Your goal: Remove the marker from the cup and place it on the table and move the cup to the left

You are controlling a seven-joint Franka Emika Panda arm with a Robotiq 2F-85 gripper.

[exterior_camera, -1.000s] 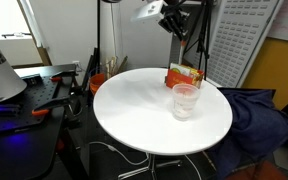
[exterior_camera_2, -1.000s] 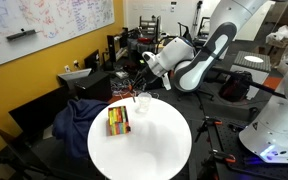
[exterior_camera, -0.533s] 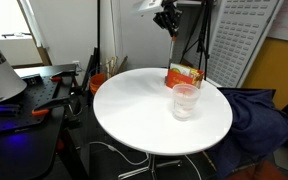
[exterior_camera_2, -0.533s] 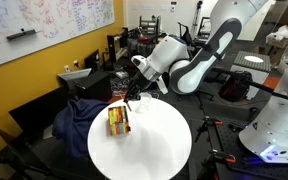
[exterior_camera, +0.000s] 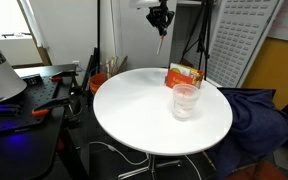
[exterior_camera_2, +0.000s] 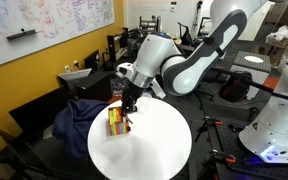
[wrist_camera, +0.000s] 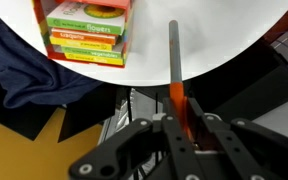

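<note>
The marker is hanging tip-down high above and would fall at the table's edge if I opened now, so my gripper needs to lower it about 10 cm and bring it about 5 cm back toward my base before letting go over the white top.
My gripper hangs high above the far edge of the round white table, shut on the marker, which points down from it. The wrist view shows the marker as an orange stick with a grey end, clamped between the fingers of the gripper, its tip over the table's rim. The clear cup stands upright on the table, right of and below the gripper, with nothing in it. In an exterior view the gripper hovers high above the box, and the cup shows beside it.
An orange and green carton box lies behind the cup, also seen as the box near the rim. A blue cloth lies draped beside the table. A black desk with equipment stands close by.
The gripper has swung left with the marker, staying about level, away from the cup. Cup and box have stayed put.
</note>
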